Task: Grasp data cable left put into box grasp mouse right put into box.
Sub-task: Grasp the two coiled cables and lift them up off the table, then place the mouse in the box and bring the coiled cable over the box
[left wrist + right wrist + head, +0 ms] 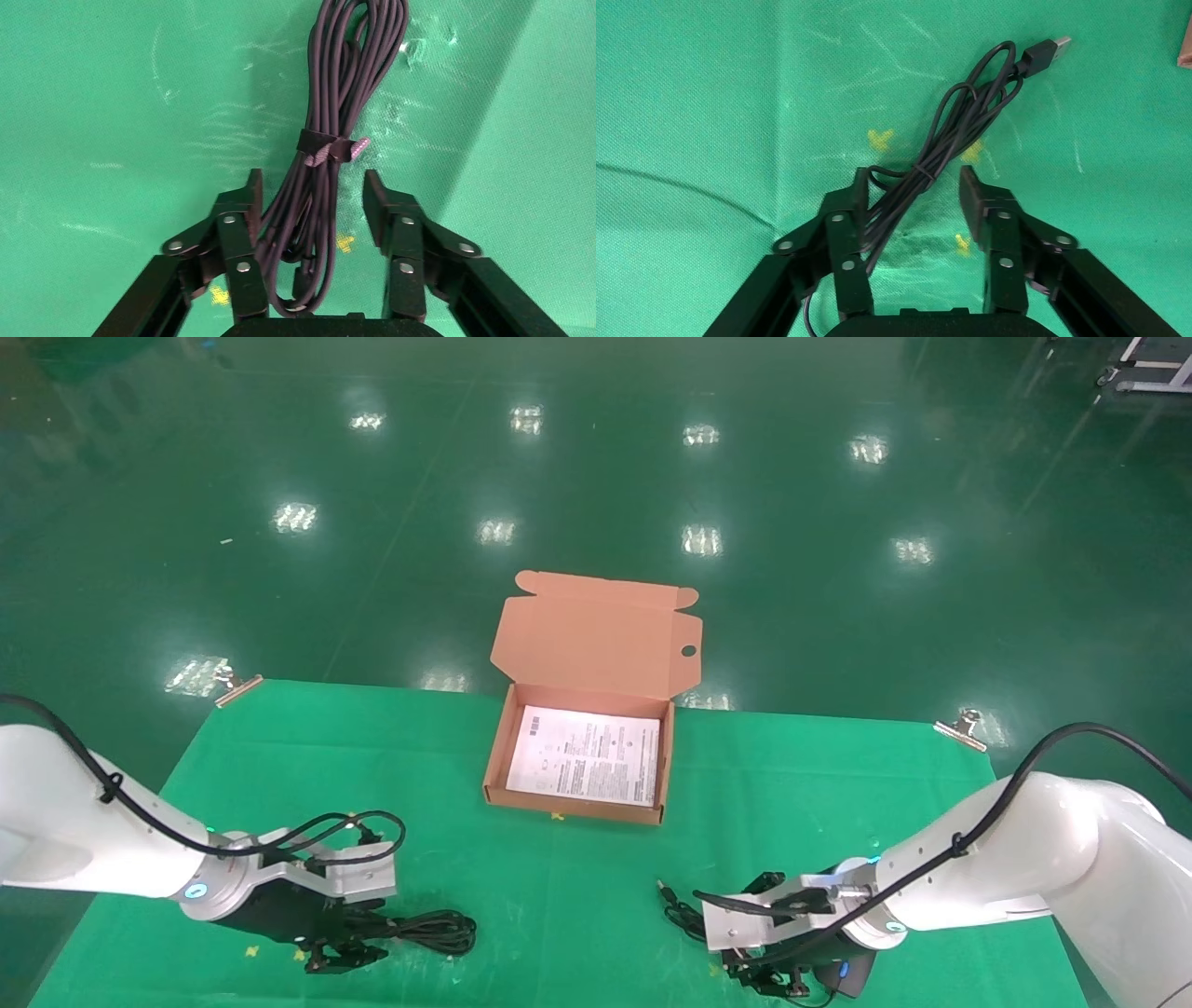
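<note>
I should grab the data cable with my left gripper next, close (318,178) beside its middle tie, since both ends have slack loops. Then it can go into the box.
The data cable (438,931), a tied black looped bundle, lies on the green cloth at the front left. My left gripper (371,945) is open and down at its near end. In the left wrist view the bundle (351,63) runs between the spread fingers of the left gripper (309,189), close to one finger. The mouse (846,976) lies at the front right, partly hidden under my right wrist. My right gripper (756,978) is open beside it. In the right wrist view the right gripper (909,186) straddles the mouse's bundled cord (961,119), with its USB plug (1046,50) beyond. The mouse body is hidden there.
The salmon-orange box (494,775) stands open at the table's middle back, lid (596,635) upright, with a white leaflet (587,756) inside. A corner of the box shows in the right wrist view (1185,56). Metal clips (237,689) (964,728) hold the cloth at the far corners.
</note>
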`<state>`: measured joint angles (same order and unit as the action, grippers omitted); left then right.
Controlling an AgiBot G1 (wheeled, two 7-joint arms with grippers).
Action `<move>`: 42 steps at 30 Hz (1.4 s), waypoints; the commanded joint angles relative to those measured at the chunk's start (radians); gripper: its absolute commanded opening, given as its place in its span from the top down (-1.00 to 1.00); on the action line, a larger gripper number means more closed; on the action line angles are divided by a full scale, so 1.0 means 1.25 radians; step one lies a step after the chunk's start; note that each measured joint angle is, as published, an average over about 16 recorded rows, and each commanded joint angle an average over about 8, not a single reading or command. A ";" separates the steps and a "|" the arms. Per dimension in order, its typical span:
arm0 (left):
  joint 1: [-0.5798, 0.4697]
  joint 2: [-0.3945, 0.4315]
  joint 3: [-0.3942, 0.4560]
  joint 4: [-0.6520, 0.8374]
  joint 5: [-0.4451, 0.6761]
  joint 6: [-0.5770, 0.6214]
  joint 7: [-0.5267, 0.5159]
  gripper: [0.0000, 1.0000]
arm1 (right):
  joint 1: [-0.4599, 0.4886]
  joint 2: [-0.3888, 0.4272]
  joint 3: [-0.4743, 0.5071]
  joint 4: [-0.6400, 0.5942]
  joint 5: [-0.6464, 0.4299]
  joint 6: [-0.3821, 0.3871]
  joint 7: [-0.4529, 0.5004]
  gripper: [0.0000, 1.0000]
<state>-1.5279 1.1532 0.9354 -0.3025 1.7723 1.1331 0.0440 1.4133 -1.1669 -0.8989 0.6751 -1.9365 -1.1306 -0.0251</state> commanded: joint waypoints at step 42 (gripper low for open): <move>-0.089 -0.094 -0.034 -0.230 -0.009 -0.027 0.044 1.00 | 0.198 0.139 0.143 0.087 0.086 0.087 0.056 1.00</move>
<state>-1.6326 1.0405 0.8937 -0.5926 1.7683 1.0863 0.0936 1.6580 -1.0109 -0.7207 0.7707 -1.8177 -1.0280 0.0318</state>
